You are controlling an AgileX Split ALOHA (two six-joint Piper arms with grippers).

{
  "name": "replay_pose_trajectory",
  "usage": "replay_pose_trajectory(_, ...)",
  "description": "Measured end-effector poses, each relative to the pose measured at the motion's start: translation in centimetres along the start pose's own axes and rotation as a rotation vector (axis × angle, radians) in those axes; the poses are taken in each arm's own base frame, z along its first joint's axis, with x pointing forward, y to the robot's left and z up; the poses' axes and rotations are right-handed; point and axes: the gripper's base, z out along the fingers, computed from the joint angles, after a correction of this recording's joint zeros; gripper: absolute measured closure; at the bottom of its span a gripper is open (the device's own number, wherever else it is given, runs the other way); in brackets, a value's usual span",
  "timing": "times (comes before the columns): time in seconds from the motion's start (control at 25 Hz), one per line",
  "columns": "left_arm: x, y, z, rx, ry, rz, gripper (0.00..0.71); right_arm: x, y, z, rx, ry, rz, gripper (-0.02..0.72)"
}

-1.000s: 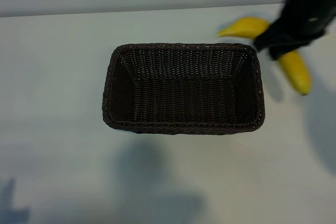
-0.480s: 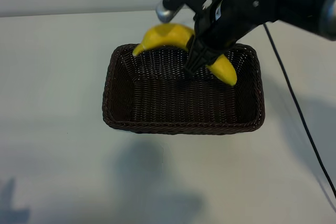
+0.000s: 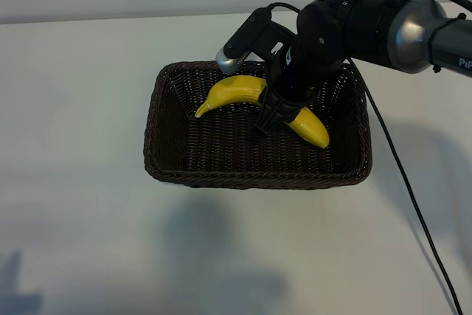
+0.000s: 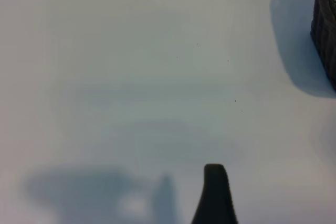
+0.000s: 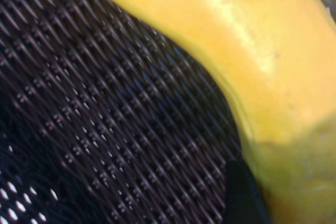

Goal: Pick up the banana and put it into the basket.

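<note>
The robot's right gripper needs to open, as both ends of the banana sit low inside the basket's rim and the banana would lie there.
The dark brown wicker basket point(image 3: 158, 145) stands mid-table. The yellow banana point(image 3: 234, 91) hangs low inside it, toward the far wall, curved with both tips pointing down; whether it touches the floor I cannot tell. My right gripper point(image 3: 279, 112) reaches down into the basket and is shut on the banana at its middle. In the right wrist view the banana point(image 5: 252, 51) fills the picture over the basket weave point(image 5: 105, 103), with one dark finger point(image 5: 241, 195) against it. The left gripper is out of the exterior view; its wrist view shows one finger point(image 4: 215, 195) over bare table, nothing held.
A black cable point(image 3: 402, 175) trails from the right arm across the table on the right. The basket's corner point(image 4: 325, 24) shows at the edge of the left wrist view. White table surrounds the basket on all sides.
The right arm carried the banana from the table at the back right over the basket's far rim, then lowered it into the basket. The basket stayed put.
</note>
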Motion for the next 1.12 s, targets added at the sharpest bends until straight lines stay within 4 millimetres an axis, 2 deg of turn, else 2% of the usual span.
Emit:
replay_pose_trajectory(0.16, 0.0, 0.0, 0.0, 0.000, 0.000, 0.000, 0.131, 0.0, 0.0, 0.0, 0.000, -0.001, 0.000, 0.284)
replay_pose_trajectory(0.24, 0.0, 0.0, 0.0, 0.000, 0.000, 0.000, 0.131, 0.0, 0.0, 0.0, 0.000, -0.001, 0.000, 0.260)
replay_pose_trajectory(0.44, 0.0, 0.0, 0.0, 0.000, 0.000, 0.000, 0.131, 0.2, 0.1, -0.2, -0.007, 0.022, 0.029, 0.095)
replay_pose_trajectory(0.56, 0.0, 0.0, 0.0, 0.000, 0.000, 0.000, 0.131, 0.1, 0.1, -1.2, -0.015, 0.051, 0.078, 0.056)
replay_pose_trajectory(0.68, 0.0, 0.0, 0.0, 0.000, 0.000, 0.000, 0.131, -0.9, -0.3, -3.2, -0.018, 0.072, 0.145, 0.058)
replay_pose_trajectory(0.88, 0.0, 0.0, 0.0, 0.000, 0.000, 0.001, 0.131, -2.9, -1.0, -6.3, -0.014, 0.062, 0.191, 0.102)
replay_pose_trajectory(1.0, 0.0, 0.0, 0.0, 0.000, 0.000, 0.001, 0.131, -3.4, -2.0, -7.0, 0.003, 0.029, 0.251, 0.114)
replay_pose_trajectory(1.12, 0.0, 0.0, 0.0, 0.000, 0.000, 0.001, 0.131, -2.5, -4.2, -6.9, 0.023, 0.039, 0.314, 0.118)
